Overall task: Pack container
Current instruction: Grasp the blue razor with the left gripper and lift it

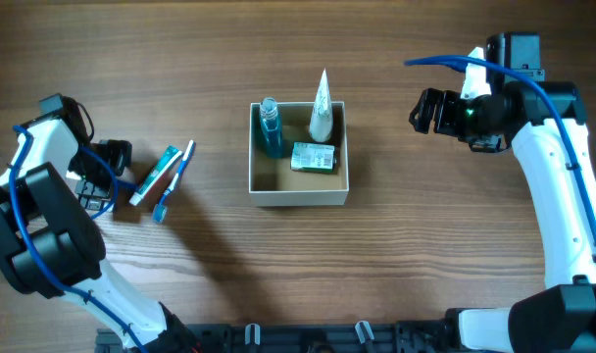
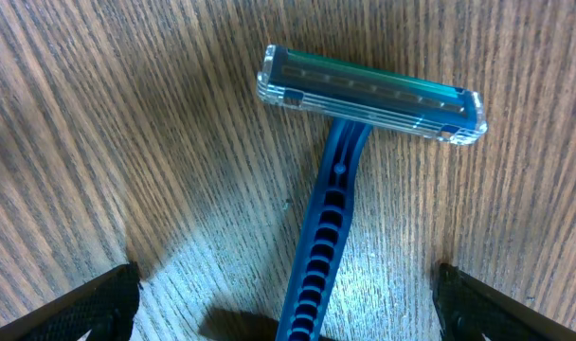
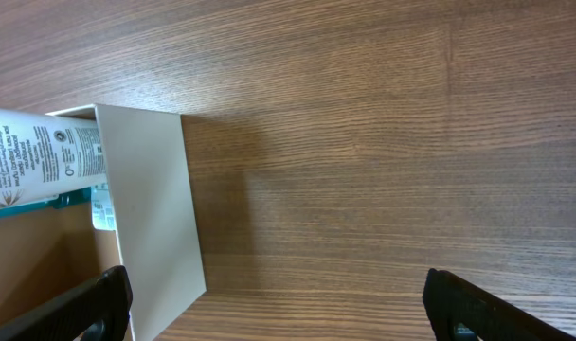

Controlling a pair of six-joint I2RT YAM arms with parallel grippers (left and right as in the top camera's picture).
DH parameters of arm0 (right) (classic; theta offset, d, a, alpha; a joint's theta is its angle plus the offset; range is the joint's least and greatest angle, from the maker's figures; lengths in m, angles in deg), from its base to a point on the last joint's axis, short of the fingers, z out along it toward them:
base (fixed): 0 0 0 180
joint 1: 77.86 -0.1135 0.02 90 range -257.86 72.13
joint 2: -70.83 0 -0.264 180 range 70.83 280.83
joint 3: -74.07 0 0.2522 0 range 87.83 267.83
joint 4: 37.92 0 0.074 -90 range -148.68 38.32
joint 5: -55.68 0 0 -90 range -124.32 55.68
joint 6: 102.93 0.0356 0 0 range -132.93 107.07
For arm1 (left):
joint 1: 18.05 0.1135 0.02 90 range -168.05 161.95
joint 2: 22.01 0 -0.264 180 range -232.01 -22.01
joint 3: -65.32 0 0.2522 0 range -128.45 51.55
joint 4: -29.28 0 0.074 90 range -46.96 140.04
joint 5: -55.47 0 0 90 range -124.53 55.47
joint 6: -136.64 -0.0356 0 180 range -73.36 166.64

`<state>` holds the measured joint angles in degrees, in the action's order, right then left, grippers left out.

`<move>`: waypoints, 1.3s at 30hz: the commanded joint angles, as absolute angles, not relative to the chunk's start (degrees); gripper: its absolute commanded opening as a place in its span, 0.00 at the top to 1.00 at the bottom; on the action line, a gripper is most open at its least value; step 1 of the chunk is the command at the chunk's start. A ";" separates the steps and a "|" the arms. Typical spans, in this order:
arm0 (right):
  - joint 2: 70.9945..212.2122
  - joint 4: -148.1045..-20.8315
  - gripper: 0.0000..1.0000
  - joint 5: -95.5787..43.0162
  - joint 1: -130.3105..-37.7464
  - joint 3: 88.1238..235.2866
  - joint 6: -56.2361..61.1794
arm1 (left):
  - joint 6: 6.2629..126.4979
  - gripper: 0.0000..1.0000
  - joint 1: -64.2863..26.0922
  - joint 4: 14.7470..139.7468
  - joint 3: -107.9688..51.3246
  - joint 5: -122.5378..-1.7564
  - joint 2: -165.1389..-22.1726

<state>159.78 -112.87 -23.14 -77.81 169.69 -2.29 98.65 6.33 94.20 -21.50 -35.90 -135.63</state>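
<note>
Both fingertips meet their tabletop shadows on either side of the razor's handle [image 2: 321,256], so it is now time for my left gripper to close on the razor.
The container [image 1: 298,192], a square white box with a tan inside, sits mid-table. It holds a blue bottle [image 1: 270,127], a white tube [image 1: 322,106] and a small green packet [image 1: 313,157]. A blue razor [image 1: 174,180] lies on the table to its left, beside a teal and white flat packet [image 1: 153,175]. My left gripper [image 1: 117,167] is open, with the razor's handle [image 2: 321,256] between its fingers and the razor's head [image 2: 369,93] ahead. My right gripper [image 1: 425,110] is open and empty, right of the container, whose white wall [image 3: 151,204] shows in the right wrist view.
The table is wood-grain. The white tube's label [image 3: 37,156] shows over the box wall in the right wrist view. A black rail [image 1: 308,338] runs along the front edge.
</note>
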 commanded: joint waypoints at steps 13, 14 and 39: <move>160.11 -113.07 0.00 -22.23 -77.79 169.56 -2.84 | 99.61 0.66 6.55 94.94 -21.59 -35.11 -138.12; 160.11 -113.07 0.00 -22.23 -77.79 169.54 -2.84 | 99.61 0.73 6.57 94.94 -21.59 -35.13 -138.12; 160.11 -112.76 0.00 -22.25 -77.79 169.54 -2.95 | 69.25 0.96 -8.14 98.31 -38.57 -37.03 -112.81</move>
